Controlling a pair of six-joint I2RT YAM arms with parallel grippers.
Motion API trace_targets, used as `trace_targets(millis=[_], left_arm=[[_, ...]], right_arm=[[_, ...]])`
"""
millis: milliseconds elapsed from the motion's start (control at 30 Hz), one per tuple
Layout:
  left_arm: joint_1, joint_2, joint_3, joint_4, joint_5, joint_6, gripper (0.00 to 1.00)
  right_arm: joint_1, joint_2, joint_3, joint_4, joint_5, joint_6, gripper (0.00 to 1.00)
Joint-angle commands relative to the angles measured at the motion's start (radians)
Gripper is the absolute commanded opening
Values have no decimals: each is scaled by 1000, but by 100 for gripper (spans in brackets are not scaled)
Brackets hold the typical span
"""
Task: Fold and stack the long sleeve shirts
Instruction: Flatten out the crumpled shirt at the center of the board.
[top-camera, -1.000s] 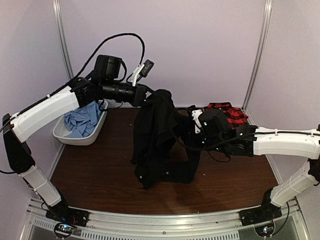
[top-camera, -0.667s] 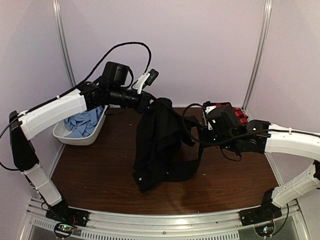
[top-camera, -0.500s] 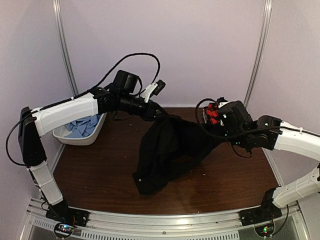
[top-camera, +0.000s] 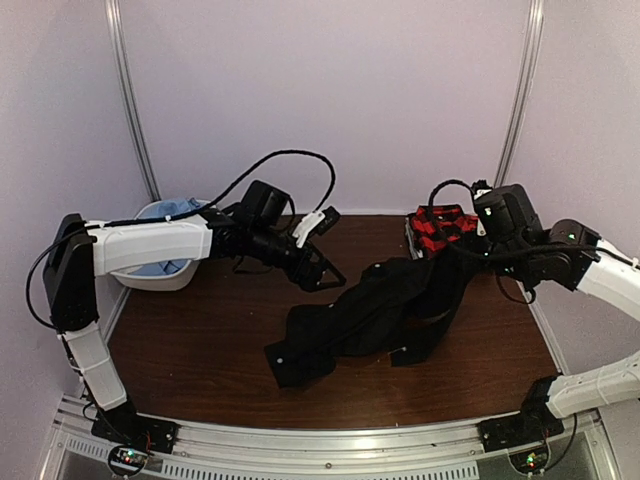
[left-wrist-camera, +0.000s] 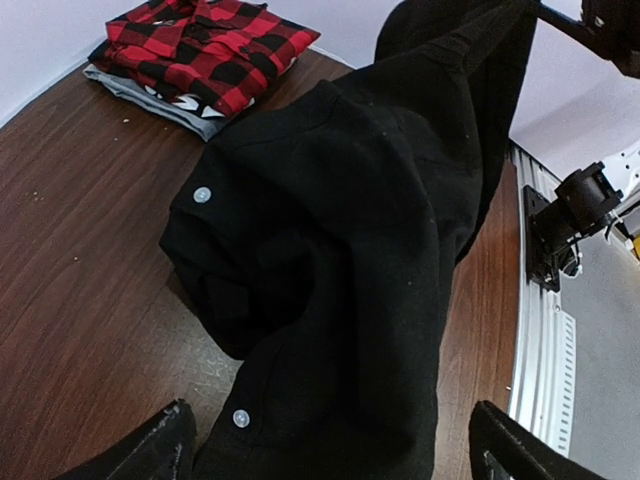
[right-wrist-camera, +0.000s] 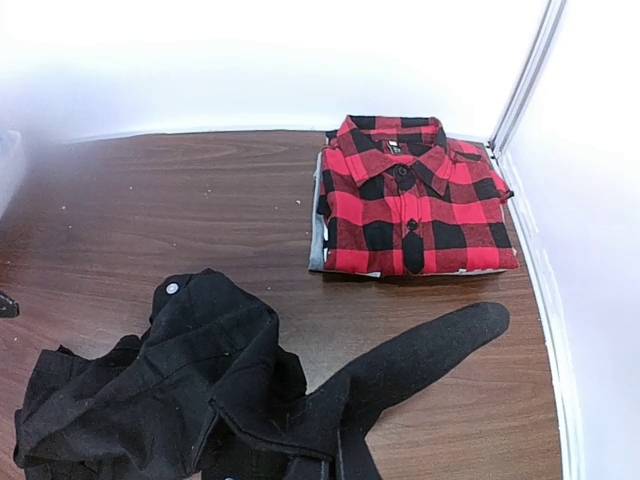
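Note:
Next, my left gripper grabs the black long sleeve shirt (top-camera: 365, 312) at its buttoned end, opposite my right gripper, to spread the shirt for folding.
The black long sleeve shirt (top-camera: 365, 312) lies crumpled across the middle of the table, and its right end rises to my right gripper (top-camera: 468, 252), which is shut on it. My left gripper (top-camera: 325, 272) hovers open just left of the shirt, holding nothing. In the left wrist view its fingertips (left-wrist-camera: 150, 450) stand wide apart over the black cloth (left-wrist-camera: 340, 250) with its white buttons. The right wrist view shows the black shirt (right-wrist-camera: 180, 390) below, with a sleeve (right-wrist-camera: 430, 345) stretched toward the folded red-and-black plaid shirt (right-wrist-camera: 415, 200). My right fingers are hidden there. A light blue shirt (top-camera: 150, 268) lies behind my left arm.
The plaid shirt (top-camera: 440, 222) rests on a folded grey garment (right-wrist-camera: 318, 240) at the back right corner. A white bin (top-camera: 160, 283) holding the blue shirt stands at the back left. Purple walls and metal posts close in the table; its front rail (top-camera: 330, 440) runs between the arm bases.
My left gripper opened, let go of the black shirt and dropped lower. The right gripper shut on the shirt and pulled it right and back; the shirt went from hanging to sprawled on the table.

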Motion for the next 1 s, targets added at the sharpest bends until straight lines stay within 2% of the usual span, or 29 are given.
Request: trace_targets(millis=[0,100,333,500,600,633,667,967], left_arm=[[-52,-19,-31,39,-13,79,95],[-90,4,-55,49,-102,74,90],[-149,86,-43,65,-153,20,69],[-154,69,-38,55,-309,0,36],[-150,34,-19,20,-369,8,21],[-146,22,-6,2,-387,11,5],[-142,1,8,-15,-407,12,0],[-22,-133,218,-145,-473,22,0]], right_arm=[[-26,-11,37,-35,-4,-17,0],[-44,-29,39,-41,-1,-23,0],[-113,-82,100,-99,11,-49,0],[-142,-106,149,-126,40,-77,0],[-151,-109,180,-134,47,-94,0],[-152,-109,193,-132,47,-101,0],[-152,-108,206,-125,42,-112,0],[-151,-50,393,-106,-64,-244,0]])
